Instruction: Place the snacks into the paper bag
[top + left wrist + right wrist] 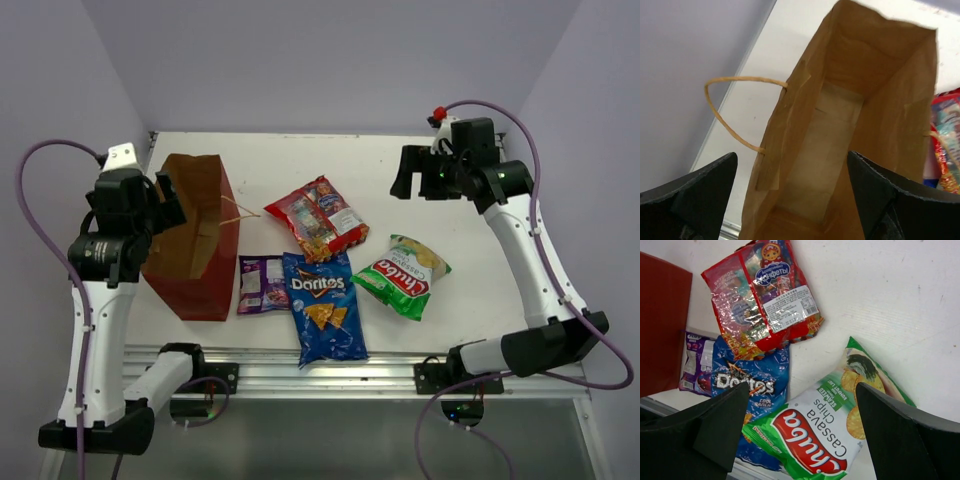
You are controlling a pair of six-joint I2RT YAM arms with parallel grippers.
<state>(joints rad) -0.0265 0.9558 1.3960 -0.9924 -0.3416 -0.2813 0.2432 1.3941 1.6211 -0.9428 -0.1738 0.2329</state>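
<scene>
My left gripper should grab the paper bag by its rim [763, 156] beside the string handle, so its opening stays free for the snacks.
The paper bag [190, 240] stands open at the left of the table, reddish-brown outside and tan inside [840, 115], with nothing in it. My left gripper [166, 198] hovers open over its mouth, fingers apart [791, 155], holding nothing. The snacks lie flat right of the bag: a red snack-mix packet [318, 218], a blue Doritos bag [322, 305], a small purple packet [262, 283] and a green-white chip bag [403, 275]. My right gripper [415, 180] hangs open high above the green-white chip bag [825, 430], empty [802, 390].
The bag's string handle [725, 115] loops out toward the left wall. The Doritos bag [750, 380] overlaps the red packet [765, 295] and reaches the table's front rail [330, 375]. The purple packet [695, 365] lies against the bag's red side [660, 325].
</scene>
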